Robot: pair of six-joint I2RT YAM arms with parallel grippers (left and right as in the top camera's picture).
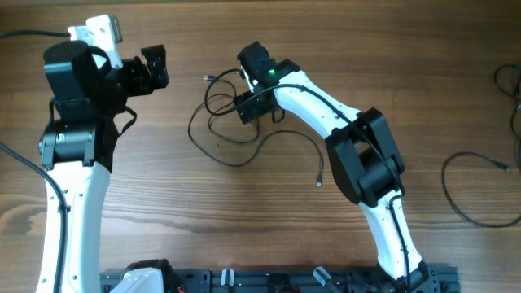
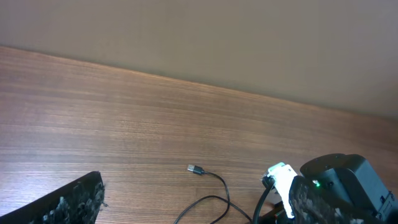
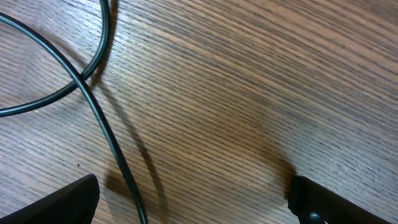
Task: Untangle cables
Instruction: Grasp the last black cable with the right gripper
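Observation:
The piece of cable [image 3: 135, 197] runs between the right gripper's fingers, and their shadows nearly touch them at the table, so the right gripper should close. Closing now would hold the piece of cable.
The cables [image 1: 224, 130] lie as thin black loops on the wooden table, left of centre. One plug end [image 1: 208, 77] points up-left and another end [image 1: 319, 181] trails to the lower right. My right gripper [image 1: 247, 107] is low over the loops' upper right part and open. In the right wrist view a cable strand [image 3: 121, 174] runs between its spread fingers, close to the left fingertip [image 3: 59, 202]; the right gripper [image 3: 193, 205] grips nothing. My left gripper [image 1: 152, 68] hovers open to the left of the cables. The left wrist view shows the USB plug [image 2: 196, 168] ahead of the open left gripper [image 2: 186, 208].
Two more black cables lie at the table's right side, one a large loop [image 1: 476, 199], one at the far edge [image 1: 510, 85]. The right arm's wrist [image 2: 339, 180] with a green light sits at the lower right of the left wrist view. A black rail [image 1: 285, 281] runs along the front edge.

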